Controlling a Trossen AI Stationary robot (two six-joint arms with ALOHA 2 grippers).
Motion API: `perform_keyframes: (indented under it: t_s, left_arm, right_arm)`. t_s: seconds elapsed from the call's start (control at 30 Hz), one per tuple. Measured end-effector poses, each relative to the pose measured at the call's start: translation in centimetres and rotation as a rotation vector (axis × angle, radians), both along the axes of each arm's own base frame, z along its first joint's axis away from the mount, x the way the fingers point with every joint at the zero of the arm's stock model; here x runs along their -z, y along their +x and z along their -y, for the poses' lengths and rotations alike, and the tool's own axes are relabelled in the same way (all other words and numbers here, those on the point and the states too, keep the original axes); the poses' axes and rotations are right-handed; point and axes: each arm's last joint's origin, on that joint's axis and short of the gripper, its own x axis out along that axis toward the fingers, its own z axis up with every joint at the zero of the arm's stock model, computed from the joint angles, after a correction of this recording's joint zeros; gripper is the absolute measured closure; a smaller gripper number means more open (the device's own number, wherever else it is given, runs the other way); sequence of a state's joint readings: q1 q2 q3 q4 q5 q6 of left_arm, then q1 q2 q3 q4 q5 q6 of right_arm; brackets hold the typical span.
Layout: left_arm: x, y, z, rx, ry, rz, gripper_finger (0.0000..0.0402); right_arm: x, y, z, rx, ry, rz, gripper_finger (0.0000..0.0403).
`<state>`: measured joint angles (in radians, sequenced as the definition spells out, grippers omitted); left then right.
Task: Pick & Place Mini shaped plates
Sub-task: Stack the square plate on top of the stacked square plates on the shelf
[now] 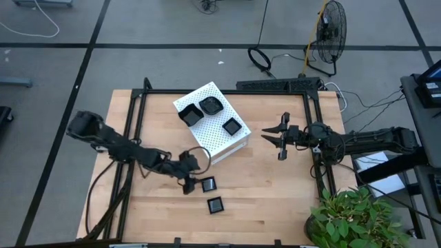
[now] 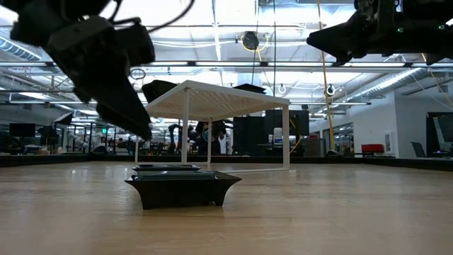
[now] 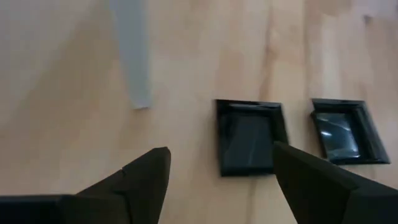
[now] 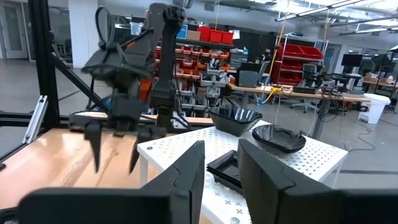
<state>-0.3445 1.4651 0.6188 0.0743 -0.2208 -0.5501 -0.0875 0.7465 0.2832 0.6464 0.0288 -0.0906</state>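
Observation:
My left gripper picks up the mini shaped plate by its rim [image 1: 209, 179] next, to place the plate on the white shelf [image 1: 213, 131].
Two mini shaped plates, small glossy black squares, lie flat on the wooden table: one [image 1: 207, 184] [image 3: 249, 137] right by my left gripper, another [image 1: 216, 204] [image 3: 345, 130] nearer the table's near edge. In the low view the near plate [image 2: 182, 188] stands in front of the other [image 2: 166, 168]. One more plate and two deeper black bowls sit on top of the white perforated shelf [image 1: 213, 131]. My left gripper [image 1: 195, 176] [image 3: 221, 149] [image 2: 134, 117] hovers open above the table, just left of the first plate. My right gripper [image 1: 278, 138] [image 4: 221, 171] hangs open in the air to the right of the shelf.
The white shelf stands on thin legs [image 3: 137, 62] just beyond my left gripper. A black metal frame [image 1: 227, 91] runs along the far and side edges of the table. A potted plant [image 1: 351, 217] sits at the near right corner. Bare wood [image 1: 275, 200] lies between the plates and the plant.

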Motion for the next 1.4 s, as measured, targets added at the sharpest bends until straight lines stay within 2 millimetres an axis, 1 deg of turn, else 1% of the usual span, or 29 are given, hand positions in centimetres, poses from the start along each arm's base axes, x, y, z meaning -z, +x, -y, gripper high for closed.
perform_keyframes:
  t_s: [0.17,0.33,0.43,0.53,0.7,0.87,1.13,1.4]
  left_arm:
    - [2.3,1.7,0.8,0.044,-0.062,0.034,0.0129]
    - [4.4,2.3,1.0,0.040,-0.057,0.009,0.0146]
    - [5.1,2.4,1.0,0.036,-0.047,-0.006,0.0158]
    - [5.3,2.5,1.1,0.038,-0.040,-0.007,0.0172]
    - [4.8,2.4,1.0,0.051,-0.023,0.002,0.0201]
    - [4.8,2.4,1.0,0.054,-0.024,0.011,0.0237]
    - [4.9,2.2,0.9,0.048,-0.015,-0.012,0.0302]
    - [4.9,2.3,0.9,0.044,-0.014,-0.010,0.0346]
  right_arm:
    - [0.0,0.0,0.0,-0.003,0.000,-0.001,0.0316]
    - [0.0,0.0,0.0,-0.003,0.000,-0.001,0.0316]
    - [0.0,0.0,0.0,-0.003,0.000,0.000,0.0316]
    - [0.0,0.0,0.0,-0.004,0.001,-0.001,0.0316]
    - [0.1,0.0,0.0,-0.007,0.029,-0.002,0.0316]
    - [0.2,0.0,0.0,-0.012,0.075,-0.001,0.0316]
    - [1.1,-0.2,0.0,-0.011,0.082,-0.029,0.0316]
    - [1.2,-0.2,0.0,-0.011,0.082,-0.030,0.0316]
